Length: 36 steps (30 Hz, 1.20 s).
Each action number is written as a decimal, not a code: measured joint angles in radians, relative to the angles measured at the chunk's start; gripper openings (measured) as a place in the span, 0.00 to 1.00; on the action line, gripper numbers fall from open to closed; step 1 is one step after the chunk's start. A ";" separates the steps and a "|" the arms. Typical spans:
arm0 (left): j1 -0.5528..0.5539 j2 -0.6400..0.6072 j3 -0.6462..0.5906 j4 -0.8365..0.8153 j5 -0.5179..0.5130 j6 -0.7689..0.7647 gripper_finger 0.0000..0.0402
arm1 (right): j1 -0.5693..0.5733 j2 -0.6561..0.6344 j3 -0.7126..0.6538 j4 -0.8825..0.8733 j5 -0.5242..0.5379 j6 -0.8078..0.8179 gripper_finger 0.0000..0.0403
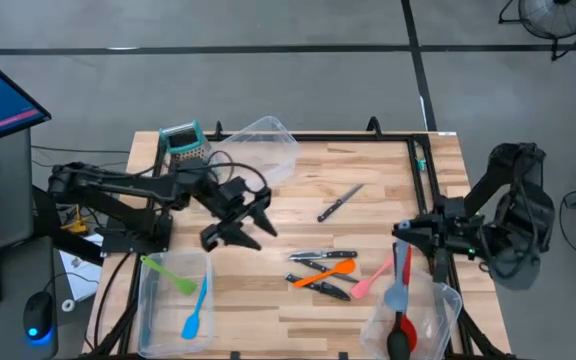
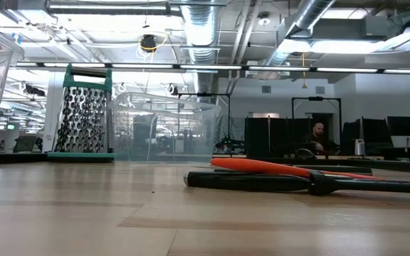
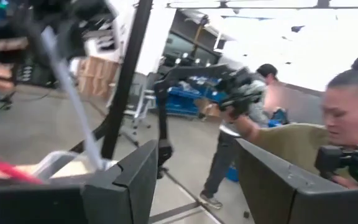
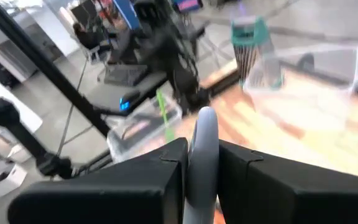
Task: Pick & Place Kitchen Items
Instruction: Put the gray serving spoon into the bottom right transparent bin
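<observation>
The grey spoon's head is above the clear tub's far rim in the high view, so it's too early for my right gripper to let go of the spoon. I should first lower the gripper about 15 cm and move it about 9 cm across, farther over the tub.
My right gripper is shut on a grey spoon at the table's right side, by a clear tub that holds a red and black utensil. My left gripper is open and empty above the table's left half. Black-handled knives, an orange spatula and a pink spatula lie flat mid-table. Another knife lies farther back. A green spatula and a blue spatula lie in the left tub. My right gripper pinches the grey spoon's handle between its two fingers, close to the handle's rounded free end, which sticks out past them. The fingers point toward the table's left and lie across the handle. The spoon is off the table, its head toward the near edge beside the tub's rim.
A metal box grater with a teal top and a clear tub stand at the far left. A dark frame runs along the table's right side. People show in the room beyond the table.
</observation>
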 joint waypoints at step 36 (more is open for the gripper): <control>-0.205 -0.206 0.000 -0.004 -0.009 -0.027 0.26 | 0.138 0.410 -0.015 -0.411 -0.143 0.757 0.11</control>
